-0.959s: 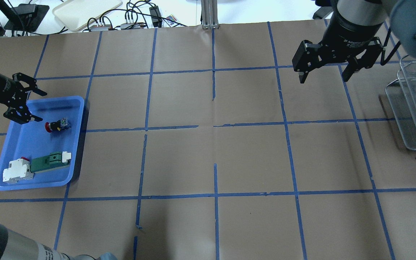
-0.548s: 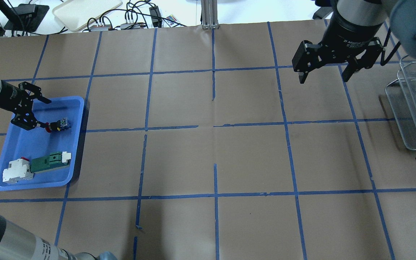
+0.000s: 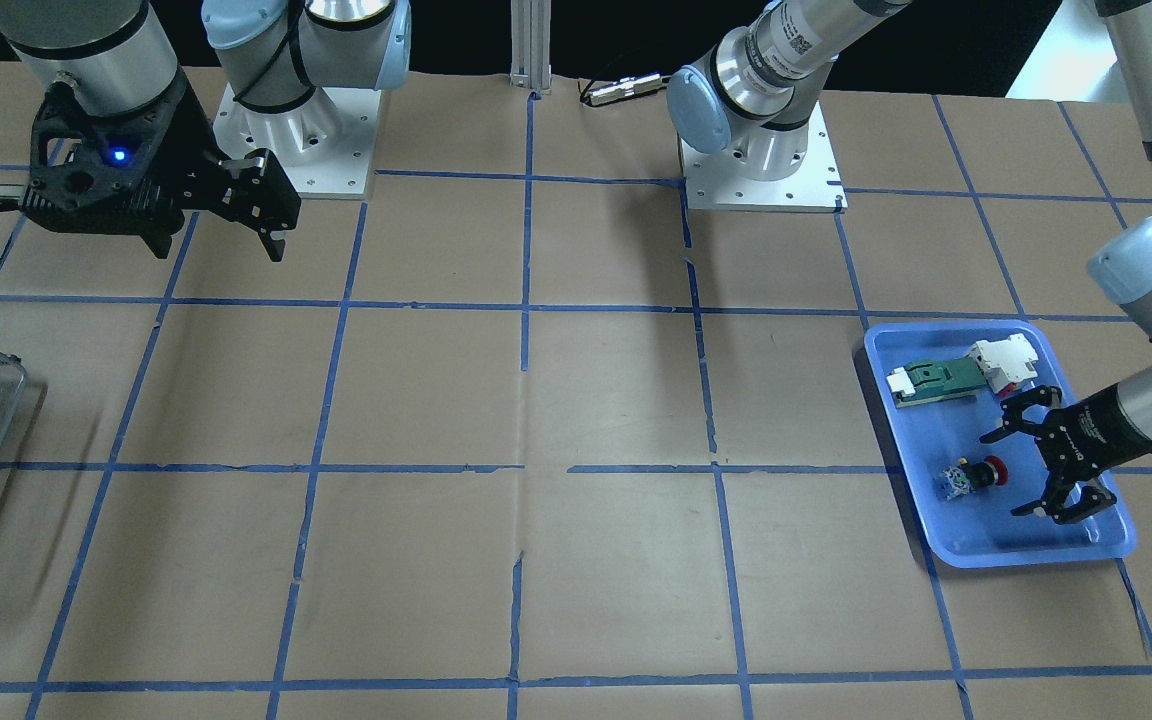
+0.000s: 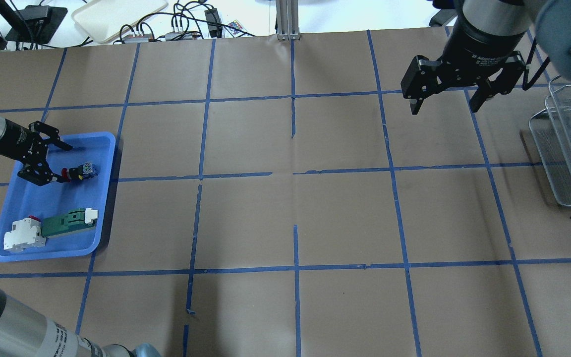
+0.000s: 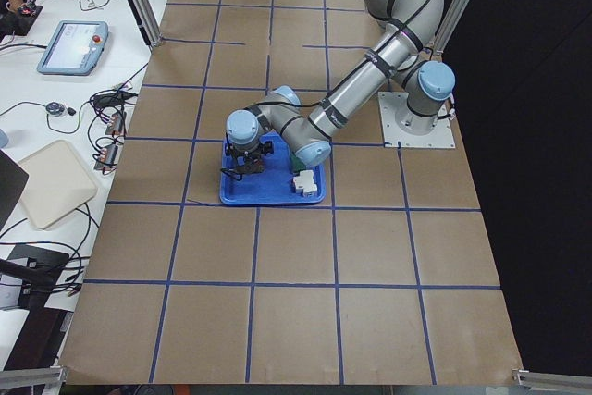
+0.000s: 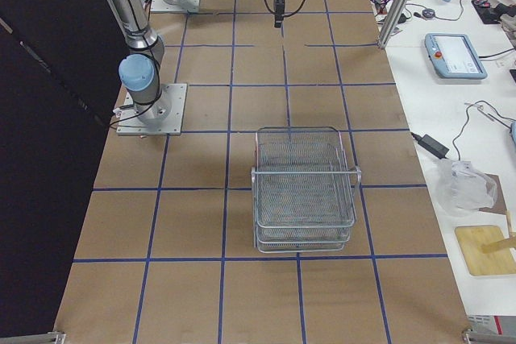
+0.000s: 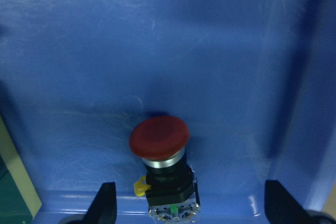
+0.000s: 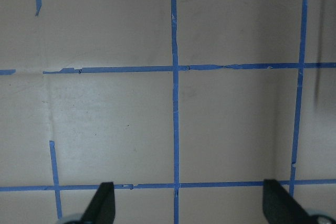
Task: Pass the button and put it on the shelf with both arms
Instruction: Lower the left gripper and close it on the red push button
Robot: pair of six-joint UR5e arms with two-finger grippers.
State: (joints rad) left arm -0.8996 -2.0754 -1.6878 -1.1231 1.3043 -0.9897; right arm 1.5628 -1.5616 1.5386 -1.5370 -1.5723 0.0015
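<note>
My left gripper should pass the button over to my other arm, so it will pick up the button by its red cap next.
The button, with its red cap, black collar and blue-grey block, lies on its side in the blue tray. My left gripper is open and low in the tray, its fingertips on either side of the red cap and not gripping it. The left wrist view shows the button between the fingers, nearer one of them. It also shows in the front view, by the left gripper. My right gripper is open and empty, high over the table. The shelf is a silver wire-mesh tiered rack at the right edge.
A green-and-white module and a white breaker lie in the tray's near end. The shelf shows whole in the right side view. Brown paper with blue tape lines covers the table. Cables and a cream tray lie beyond the far edge.
My left gripper has moved right and down into the tray until its open fingers flank the button's cap. The right arm and the button have not moved.
</note>
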